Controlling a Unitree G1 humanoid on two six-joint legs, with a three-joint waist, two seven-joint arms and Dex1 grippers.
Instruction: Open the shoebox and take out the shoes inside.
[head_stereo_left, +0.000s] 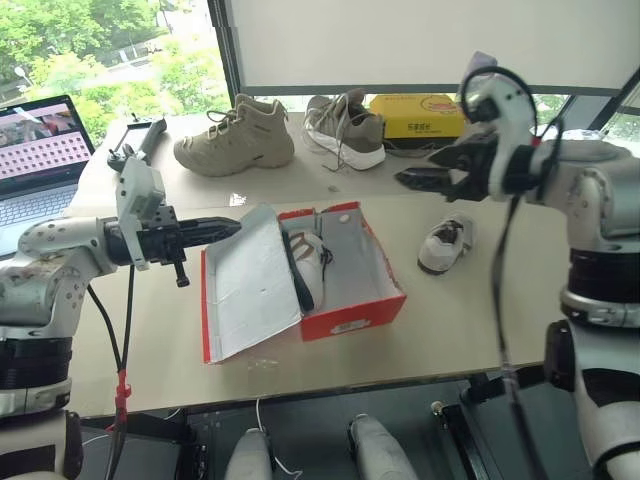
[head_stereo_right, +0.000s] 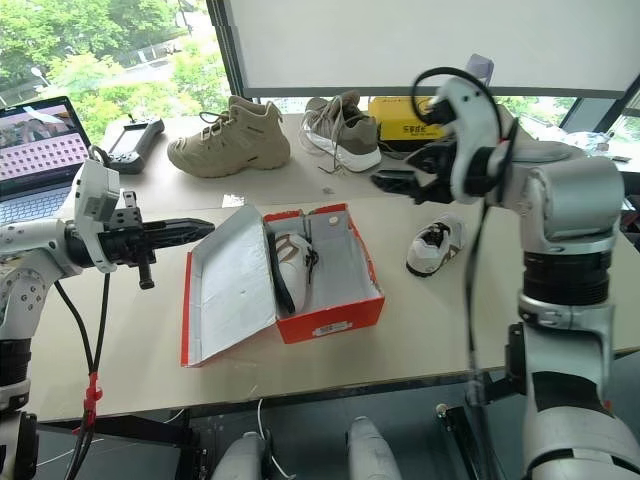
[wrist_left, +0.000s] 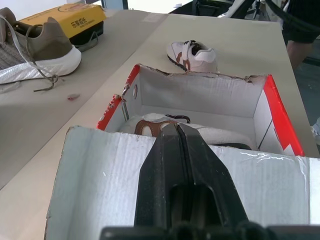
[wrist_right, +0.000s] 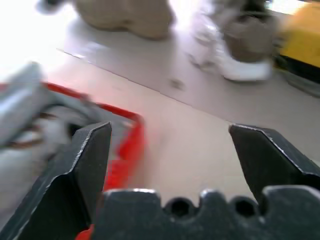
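Note:
The robot's right gripper should next grab the white shoe's upper edge (head_stereo_left: 312, 244), so that it takes the remaining shoe out of the shoebox (head_stereo_left: 352, 318).
The red shoebox (head_stereo_left: 352, 318) stands open in the middle of the table, its grey-white lid (head_stereo_left: 248, 288) folded out to the left. One white shoe with dark trim (head_stereo_left: 308, 256) lies inside the box, against the lid side. The other shoe (head_stereo_left: 447, 243) rests on the table to the right of the box. My left gripper (head_stereo_left: 235, 228) is shut and level, its tip at the lid's upper edge, with the box interior beyond it (wrist_left: 200, 95). My right gripper (head_stereo_left: 418, 170) hangs open and empty in the air, above the table between the box and the loose shoe.
Along the back of the table sit a tan boot (head_stereo_left: 235, 137), a grey sneaker (head_stereo_left: 347, 128) and a yellow box (head_stereo_left: 417, 115). At the far left lie a laptop (head_stereo_left: 35, 150) and a black controller (head_stereo_left: 135, 140). The table's front edge runs just below the box.

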